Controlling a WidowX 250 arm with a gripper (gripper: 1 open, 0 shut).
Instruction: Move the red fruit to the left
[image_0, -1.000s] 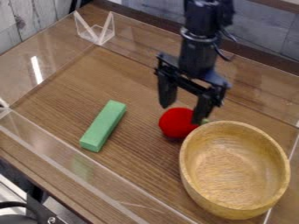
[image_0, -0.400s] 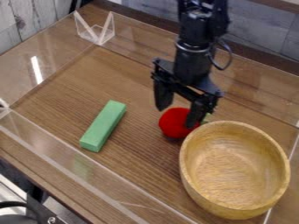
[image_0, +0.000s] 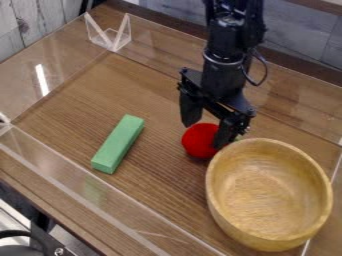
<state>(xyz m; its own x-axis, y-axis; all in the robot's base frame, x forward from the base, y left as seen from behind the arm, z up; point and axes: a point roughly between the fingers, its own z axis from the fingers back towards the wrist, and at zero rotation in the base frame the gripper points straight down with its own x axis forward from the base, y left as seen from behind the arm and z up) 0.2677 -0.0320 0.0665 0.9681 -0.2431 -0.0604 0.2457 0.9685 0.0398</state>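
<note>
The red fruit (image_0: 201, 142) is beside the wooden bowl (image_0: 267, 192). I need to grab it next by its rounded sides with my gripper and shift it across the table.
The red fruit (image_0: 201, 142) is a small matte round toy resting on the wooden tabletop, just left of the wooden bowl (image_0: 267, 192). My gripper (image_0: 209, 124) points straight down right over it, jaws open, with one finger on each side of the fruit's upper part. The fingertips (image_0: 187, 116) reach down around the fruit's top; I cannot tell whether they touch it. The back of the fruit is hidden behind the gripper.
A green rectangular block (image_0: 119, 143) lies to the left of the fruit. The large wooden bowl sits at the front right. Clear acrylic walls (image_0: 54, 82) ring the table, with a clear stand (image_0: 107, 32) at the back left.
The gripper has shifted slightly left and settled lower over the red fruit, staying open. The fruit, block and bowl have not moved.
</note>
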